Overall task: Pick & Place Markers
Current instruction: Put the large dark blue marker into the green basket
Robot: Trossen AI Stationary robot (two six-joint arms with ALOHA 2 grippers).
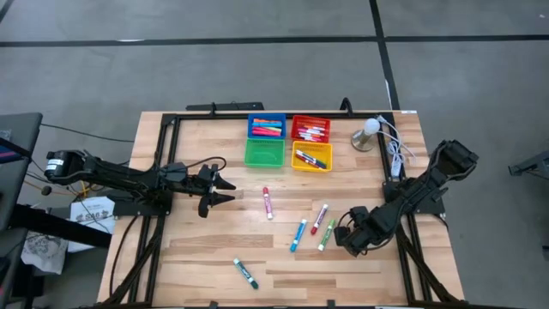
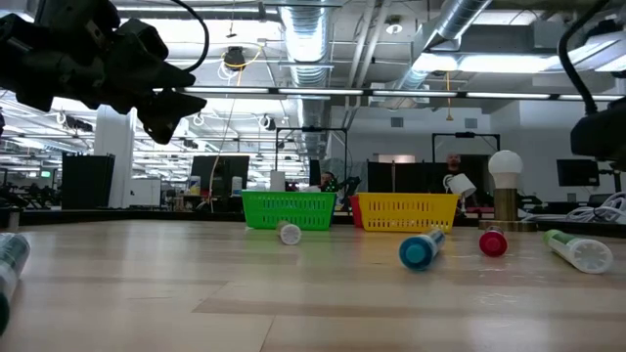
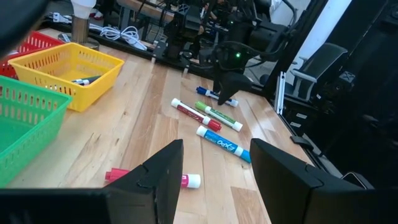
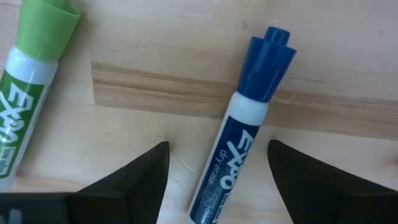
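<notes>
I need to close my right gripper on the dark blue marker: its fingers straddle the dark blue marker's labelled body (image 4: 231,155) low at the wood, with the green marker outside.
Several markers lie flat on the wooden table: a red one (image 1: 268,203), a light blue one (image 1: 298,234), another red one (image 1: 320,218), a green one (image 1: 327,235) and a dark green one (image 1: 245,273). More markers lie in the blue (image 1: 267,127), red (image 1: 310,129) and yellow (image 1: 311,157) bins. My right gripper (image 1: 350,240) is low over the table, open, its fingers on either side of a dark blue marker (image 4: 239,149) without touching it. The green marker (image 4: 25,93) lies beside it. My left gripper (image 1: 230,190) hangs open above the table, left of the red marker (image 3: 186,180).
The green bin (image 1: 264,153) stands beside the yellow one at the far middle of the table. A small lamp (image 1: 367,133) and white cables (image 1: 395,154) sit at the far right corner. Bare wood lies at the near left of the table.
</notes>
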